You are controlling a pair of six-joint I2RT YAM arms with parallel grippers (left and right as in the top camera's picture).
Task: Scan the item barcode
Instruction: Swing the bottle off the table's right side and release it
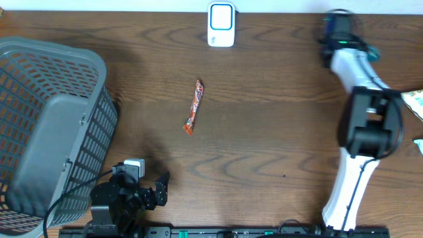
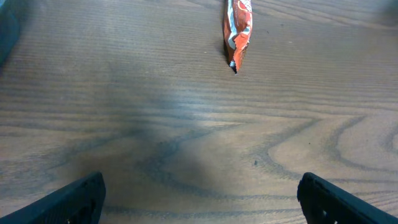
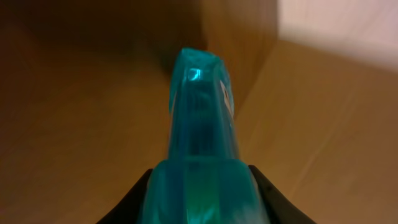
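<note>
The teal bottle's lower edge hangs short of its spot, so it's too early for my right gripper to let go of the bottle. It should first move about 11 cm toward the table's right side, until the teal bottle is beside the patterned packet [image 1: 414, 102].
The item, a long thin orange snack packet [image 1: 193, 106], lies flat on the wooden table near the middle. It also shows in the left wrist view, where the packet [image 2: 236, 28] lies well ahead of the fingers. No barcode shows on it. My left gripper [image 1: 157, 188] sits low at the front left, open [image 2: 199, 202], with only bare table between its fingers. At the far right back, my right gripper [image 1: 340, 32] is shut on a teal translucent bottle, which fills the gap between its dark fingers [image 3: 273, 199].
A grey plastic basket [image 1: 46, 132] takes up the left side. A white and blue box-shaped device [image 1: 221, 24] stands at the back edge, centre. A patterned packet [image 1: 414, 102] lies at the right edge beside the right arm.
</note>
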